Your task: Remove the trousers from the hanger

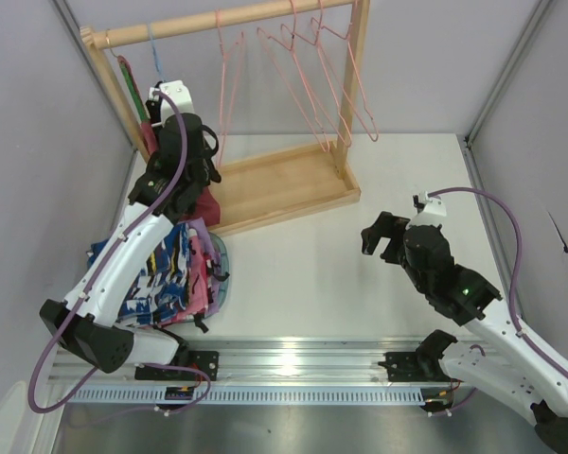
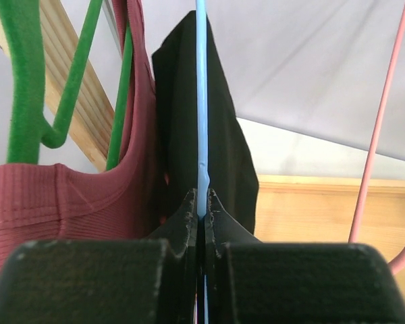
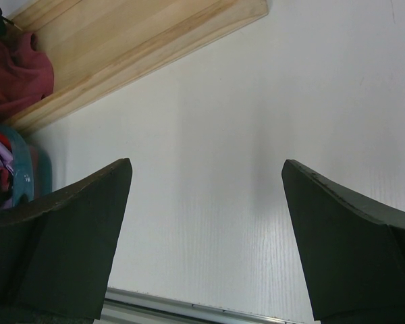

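My left gripper would move the light-blue wire hanger [image 2: 201, 101] and bring the black trousers along if it went sideways now, because both fingers close tightly around the wire.
The light-blue wire hanger [image 2: 201, 101] runs straight up from my left gripper [image 2: 202, 202], which is shut on the wire. Its hook [image 1: 156, 52] hangs on the wooden rod. The black trousers [image 2: 179, 121] drape over the hanger on both sides of the wire, just beyond the fingertips. In the top view the left gripper [image 1: 175, 142] is up at the rack's left end and hides the trousers. My right gripper [image 3: 206, 175] stands wide open above bare table, with nothing between its fingers; in the top view the right gripper [image 1: 383, 238] is right of the rack.
A dark red garment [image 2: 67, 196] on a green hanger [image 2: 27, 81] hangs just left of the trousers. Several pink wire hangers [image 1: 303, 76] hang further right on the wooden rack [image 1: 293, 180]. Blue patterned cloth [image 1: 161, 270] lies in a pile at the table's left.
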